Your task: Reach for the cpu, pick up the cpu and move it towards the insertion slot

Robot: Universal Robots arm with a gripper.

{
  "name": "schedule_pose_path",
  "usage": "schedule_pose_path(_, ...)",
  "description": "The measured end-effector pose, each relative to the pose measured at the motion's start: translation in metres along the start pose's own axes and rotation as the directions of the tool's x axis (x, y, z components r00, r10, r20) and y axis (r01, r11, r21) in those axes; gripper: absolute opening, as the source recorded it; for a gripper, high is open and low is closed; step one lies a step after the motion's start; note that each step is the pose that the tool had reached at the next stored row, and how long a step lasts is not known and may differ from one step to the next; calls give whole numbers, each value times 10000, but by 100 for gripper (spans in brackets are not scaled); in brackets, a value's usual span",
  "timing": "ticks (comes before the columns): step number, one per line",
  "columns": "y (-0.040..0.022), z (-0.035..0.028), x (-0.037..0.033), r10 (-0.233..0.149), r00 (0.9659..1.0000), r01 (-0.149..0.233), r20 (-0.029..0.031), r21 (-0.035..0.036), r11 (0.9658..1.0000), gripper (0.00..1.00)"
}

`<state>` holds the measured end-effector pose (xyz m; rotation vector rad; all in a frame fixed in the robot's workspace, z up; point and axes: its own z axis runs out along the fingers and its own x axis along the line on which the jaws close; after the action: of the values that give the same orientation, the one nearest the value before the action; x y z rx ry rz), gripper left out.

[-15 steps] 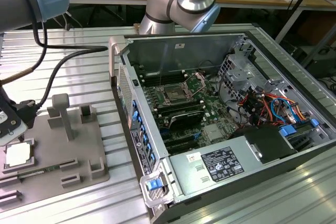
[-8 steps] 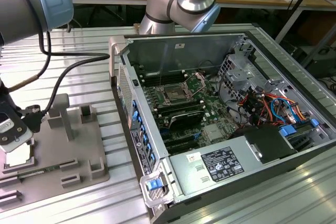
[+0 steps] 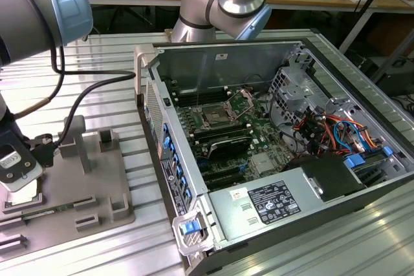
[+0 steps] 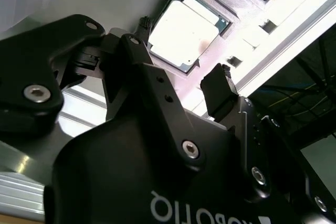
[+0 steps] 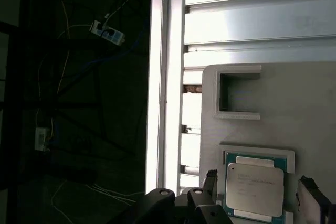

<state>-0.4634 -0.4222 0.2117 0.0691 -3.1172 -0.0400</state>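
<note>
The fixture's raised sides wrap the corners of the cpu (image 4: pixel 184 31), so my gripper should grab the cpu's opposite side edges, at the gaps in the fixture's sides.
The cpu (image 4: pixel 184 31) is a small pale square chip lying flat in a recess of the grey fixture plate (image 3: pixel 97 185) at the exterior view's left. My gripper (image 4: pixel 182 51) hangs just over it, open, with one black fingertip (image 4: pixel 145 24) on one side of the chip and the other off the opposite side. The first wrist view shows the same: the cpu (image 5: pixel 255 184) sits between the spread fingers of the gripper (image 5: pixel 260 188). The insertion slot (image 3: pixel 213 117), a metal-framed socket with a dark centre, lies on the motherboard inside the open computer case.
The open computer case (image 3: pixel 194 69) has tall metal walls around the motherboard. A power supply (image 3: pixel 272 201) and loose cables (image 3: pixel 330 130) fill its near and right parts. Raised posts (image 3: pixel 77 137) stand on the fixture plate. The slatted table's edge (image 5: pixel 157 77) runs close beside the fixture.
</note>
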Motion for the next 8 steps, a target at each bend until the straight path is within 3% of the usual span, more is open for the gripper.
schedule_pose_path(8,0,20,-9,3,10000,-3,3,34,10000,66)
